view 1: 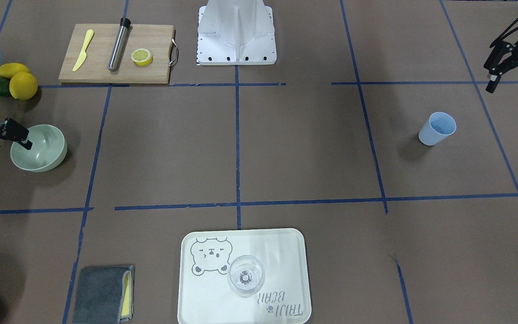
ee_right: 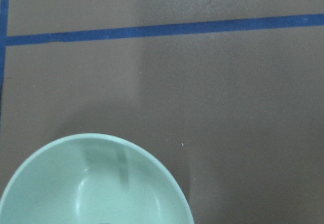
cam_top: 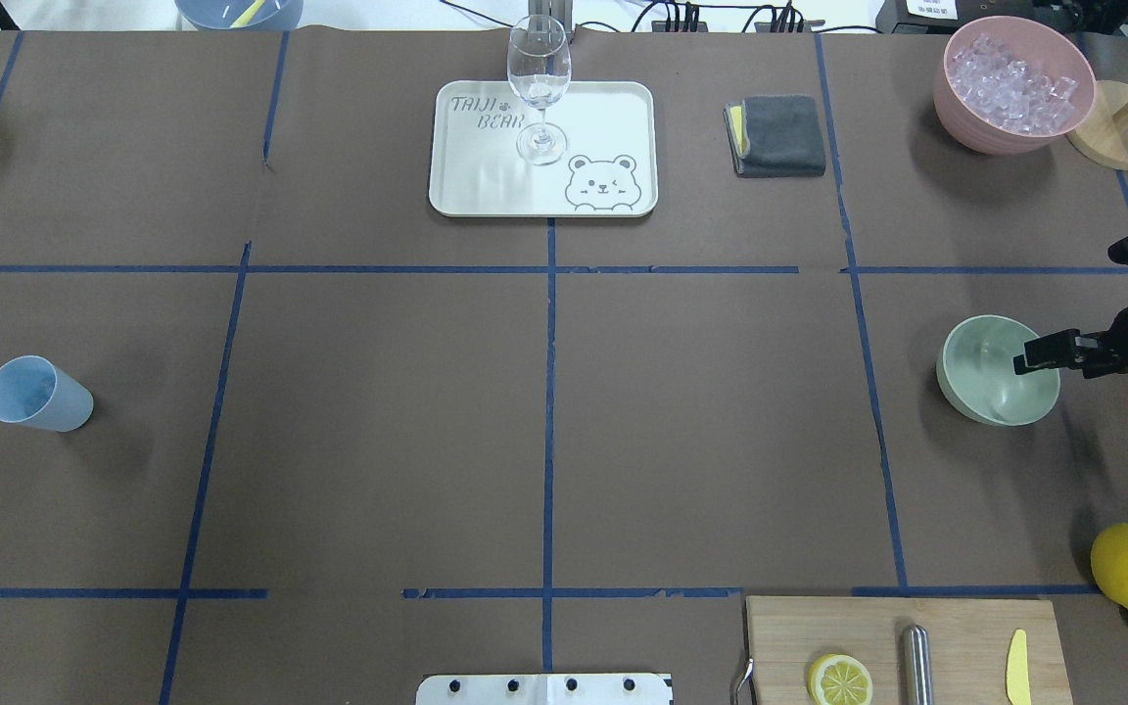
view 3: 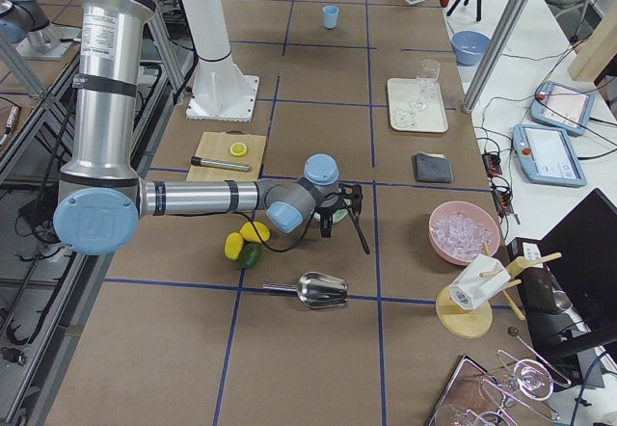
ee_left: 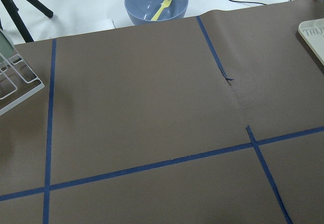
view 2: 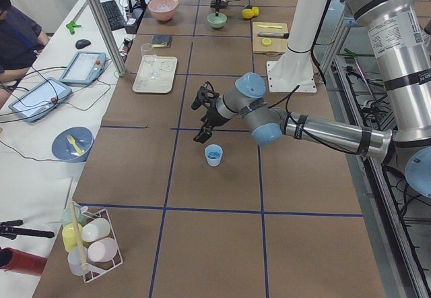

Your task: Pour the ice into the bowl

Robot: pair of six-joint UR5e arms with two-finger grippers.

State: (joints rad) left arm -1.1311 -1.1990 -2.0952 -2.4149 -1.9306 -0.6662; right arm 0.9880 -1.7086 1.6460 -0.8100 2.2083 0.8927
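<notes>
My right gripper will next pick up the pale green bowl by its rim (view 1: 29, 129), so the bowl's hollow (view 1: 44, 146) stays free for the poured ice.
The pale green bowl (cam_top: 985, 382) stands empty at the table's right side; it also shows in the front view (view 1: 45, 153) and the right wrist view (ee_right: 91, 183). My right gripper (cam_top: 1065, 308) (view 1: 9, 145) is open at the bowl's outer rim, with one finger (cam_top: 1044, 354) reaching over the bowl's inside and the other outside it. The ice (cam_top: 1010, 83) lies heaped in a pink container (cam_top: 956, 113) at the far right corner, apart from the gripper. My left gripper (view 1: 512, 89) is open and empty, above the table near the light blue cup (view 1: 438, 128).
A white tray (cam_top: 486, 191) with a stemmed glass (cam_top: 538, 88) stands at the far middle, a grey cloth (cam_top: 779, 135) beside it. A cutting board (cam_top: 956, 627), lemons (cam_top: 1127, 566) and a metal scoop (view 3: 323, 291) lie near the bowl. A wooden stand (cam_top: 1127, 122) is by the pink container.
</notes>
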